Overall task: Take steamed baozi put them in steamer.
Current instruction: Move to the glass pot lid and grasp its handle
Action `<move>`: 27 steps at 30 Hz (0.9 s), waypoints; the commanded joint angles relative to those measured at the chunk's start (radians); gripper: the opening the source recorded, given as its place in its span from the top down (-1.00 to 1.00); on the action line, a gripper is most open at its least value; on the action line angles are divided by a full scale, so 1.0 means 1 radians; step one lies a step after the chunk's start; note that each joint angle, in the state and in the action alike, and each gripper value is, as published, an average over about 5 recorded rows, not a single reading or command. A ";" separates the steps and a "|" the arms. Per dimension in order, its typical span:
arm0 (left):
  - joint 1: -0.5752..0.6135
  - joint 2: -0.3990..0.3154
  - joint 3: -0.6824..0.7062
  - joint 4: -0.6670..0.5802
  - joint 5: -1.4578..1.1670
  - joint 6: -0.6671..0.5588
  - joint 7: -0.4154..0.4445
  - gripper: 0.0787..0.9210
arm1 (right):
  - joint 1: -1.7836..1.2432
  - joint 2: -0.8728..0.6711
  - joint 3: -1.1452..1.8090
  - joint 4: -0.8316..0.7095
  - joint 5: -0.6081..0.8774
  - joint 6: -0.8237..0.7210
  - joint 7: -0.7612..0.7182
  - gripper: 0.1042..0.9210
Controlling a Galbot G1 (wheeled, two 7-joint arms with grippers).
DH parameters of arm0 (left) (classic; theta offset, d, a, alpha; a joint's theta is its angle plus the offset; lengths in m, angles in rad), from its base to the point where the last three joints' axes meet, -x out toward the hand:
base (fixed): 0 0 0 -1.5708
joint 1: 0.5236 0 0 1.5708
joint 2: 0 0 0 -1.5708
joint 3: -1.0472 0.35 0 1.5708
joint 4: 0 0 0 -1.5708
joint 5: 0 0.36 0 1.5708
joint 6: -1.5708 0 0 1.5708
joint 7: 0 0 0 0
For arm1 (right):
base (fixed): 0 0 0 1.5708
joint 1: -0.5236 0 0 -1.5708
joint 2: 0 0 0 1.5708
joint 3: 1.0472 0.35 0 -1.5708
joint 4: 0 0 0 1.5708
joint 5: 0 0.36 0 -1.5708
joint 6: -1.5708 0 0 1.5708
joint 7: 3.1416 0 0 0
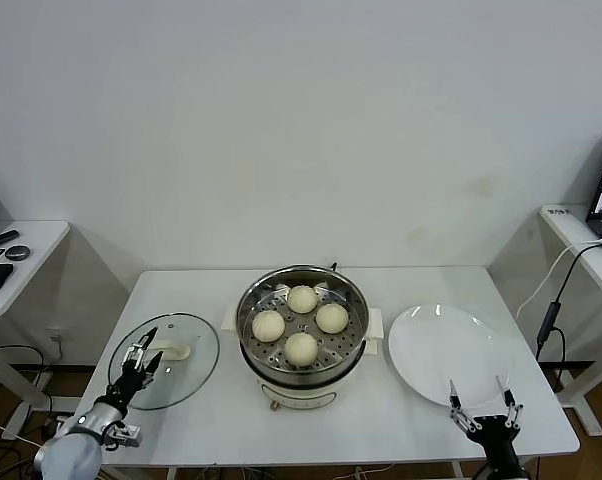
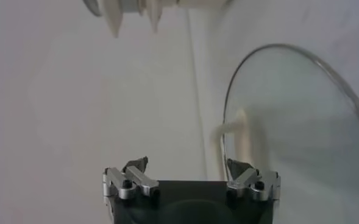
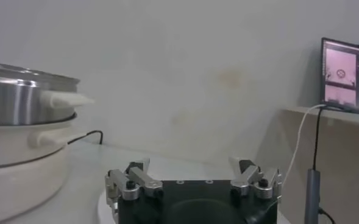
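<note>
The glass lid (image 1: 186,375) lies flat and wide and only its white handle (image 1: 169,350) stands up, so my left gripper will pick up the lid by that handle next.
The steamer (image 1: 353,300), a shiny steel pot on a white base, stands mid-table. Several cream-white baozi lie on its perforated tray: far (image 1: 302,298), left (image 1: 268,325), right (image 1: 331,317) and near (image 1: 300,347). The steamer's side also shows in the right wrist view (image 3: 14,100). My left gripper (image 1: 143,354) is open and empty at the table's front left, over the near edge of the glass lid (image 1: 186,375). My right gripper (image 1: 478,392) is open and empty at the front right, by the near edge of the white plate (image 1: 441,350).
The glass lid with its white handle (image 2: 243,131) lies flat left of the steamer. The plate is empty. A side desk with dark items (image 1: 6,250) stands far left. A desk with a laptop (image 3: 347,76) and hanging cables stands at right.
</note>
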 commanded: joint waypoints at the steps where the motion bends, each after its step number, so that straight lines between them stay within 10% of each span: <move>1: -0.116 0.009 0.030 0.118 0.032 -0.001 0.000 -0.77 | -0.007 0.005 0.001 0.002 -0.007 -0.001 0.000 -0.76; 13: -0.170 -0.003 0.038 0.190 0.042 0.004 -0.010 -0.70 | -0.008 0.009 -0.004 -0.009 -0.033 0.002 -0.007 -0.76; 27: -0.165 -0.017 0.033 0.214 0.025 0.006 -0.038 0.24 | -0.003 0.013 -0.036 0.001 -0.025 -0.003 0.000 -0.76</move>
